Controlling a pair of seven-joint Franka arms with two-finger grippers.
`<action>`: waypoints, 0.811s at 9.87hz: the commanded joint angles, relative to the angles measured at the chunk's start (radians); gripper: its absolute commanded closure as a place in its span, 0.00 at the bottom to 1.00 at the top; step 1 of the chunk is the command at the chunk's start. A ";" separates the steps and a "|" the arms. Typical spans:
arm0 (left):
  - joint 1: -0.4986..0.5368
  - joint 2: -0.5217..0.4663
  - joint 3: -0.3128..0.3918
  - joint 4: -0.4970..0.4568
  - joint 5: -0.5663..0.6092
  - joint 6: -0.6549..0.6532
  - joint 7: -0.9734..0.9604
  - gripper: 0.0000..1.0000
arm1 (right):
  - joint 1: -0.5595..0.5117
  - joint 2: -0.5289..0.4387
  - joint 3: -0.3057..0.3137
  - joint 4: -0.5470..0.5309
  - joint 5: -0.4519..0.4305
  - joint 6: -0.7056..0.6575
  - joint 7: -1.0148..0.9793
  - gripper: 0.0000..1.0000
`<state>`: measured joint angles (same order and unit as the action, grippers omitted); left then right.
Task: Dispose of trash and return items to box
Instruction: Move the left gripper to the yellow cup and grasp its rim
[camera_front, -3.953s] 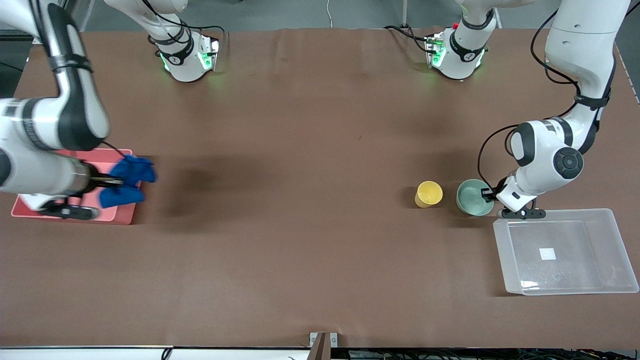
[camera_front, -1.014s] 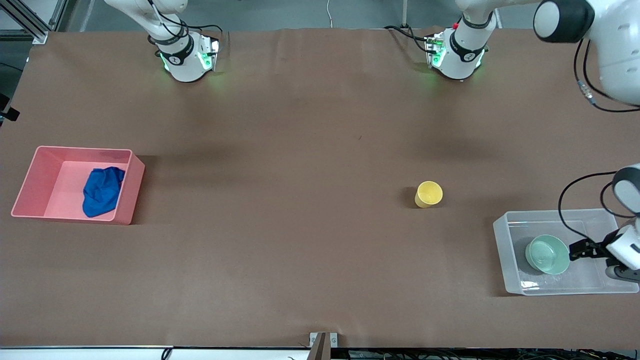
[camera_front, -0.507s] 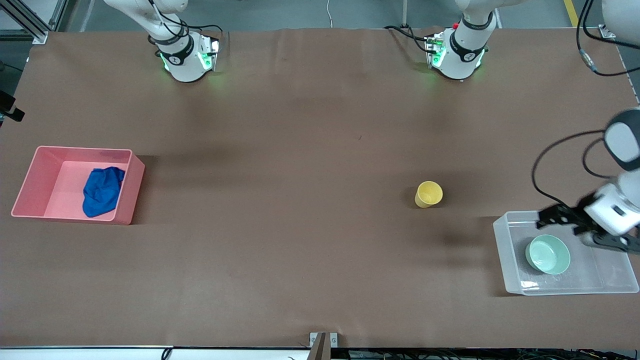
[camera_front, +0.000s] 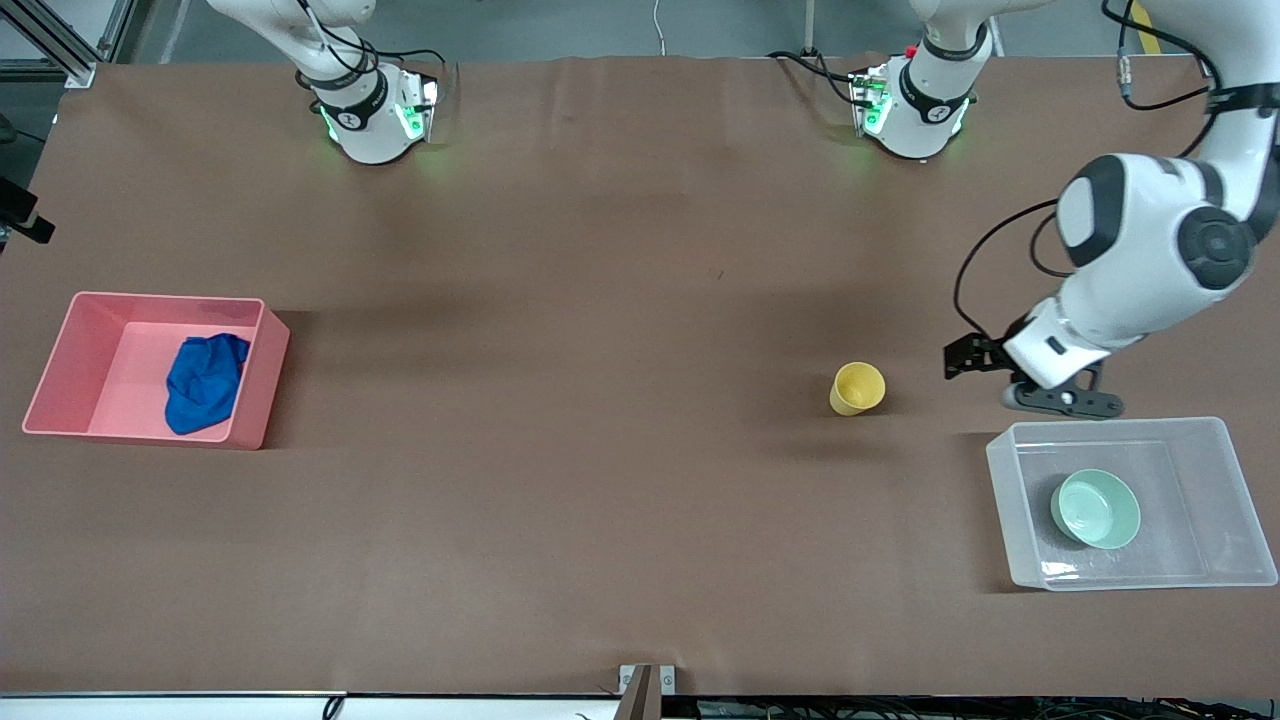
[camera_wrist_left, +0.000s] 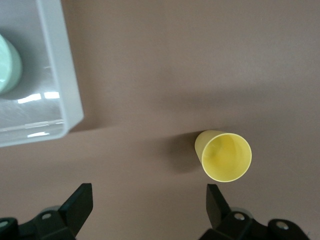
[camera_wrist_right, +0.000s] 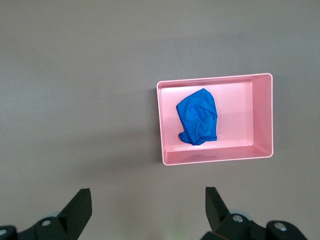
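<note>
Next, my left gripper grabs the yellow cup (camera_front: 857, 388) by its rim to return it to the clear tub.
The yellow cup (camera_front: 857, 388) stands upright on the table; it also shows in the left wrist view (camera_wrist_left: 224, 156). The mint-green bowl (camera_front: 1095, 508) (camera_wrist_left: 7, 65) sits in the clear tub (camera_front: 1003, 478) (camera_wrist_left: 60, 75). My left gripper (camera_front: 958, 358) (camera_wrist_left: 147, 200) is open and empty, over the table between the cup and the tub. The blue cloth wad (camera_front: 205, 382) (camera_wrist_right: 198, 116) lies in the pink bin (camera_front: 268, 372) (camera_wrist_right: 165, 125). My right gripper (camera_wrist_right: 147, 205) is open and empty, high over the table beside the pink bin, mostly out of the front view.
The pink bin is at the right arm's end of the table and the clear tub at the left arm's end. Both arm bases (camera_front: 375, 110) (camera_front: 915, 105) stand along the table's edge farthest from the front camera.
My left gripper has let go of the bowl, risen out of the tub and moved toward the yellow cup. The bowl is now in the tub.
</note>
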<state>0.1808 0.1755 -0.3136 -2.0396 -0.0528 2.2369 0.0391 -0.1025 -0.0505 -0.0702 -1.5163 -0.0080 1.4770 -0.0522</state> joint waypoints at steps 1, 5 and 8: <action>0.002 0.066 -0.019 -0.100 0.007 0.157 -0.010 0.00 | 0.007 -0.003 0.003 0.004 -0.021 -0.007 0.009 0.00; -0.073 0.169 -0.016 -0.103 0.007 0.233 -0.044 0.00 | 0.015 -0.003 0.003 0.004 -0.021 -0.009 0.008 0.00; -0.095 0.228 -0.016 -0.102 0.072 0.265 -0.063 0.02 | 0.015 -0.003 0.003 0.004 -0.021 -0.009 0.008 0.00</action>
<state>0.0957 0.3511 -0.3302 -2.1320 -0.0277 2.4580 0.0051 -0.0930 -0.0505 -0.0694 -1.5161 -0.0091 1.4762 -0.0522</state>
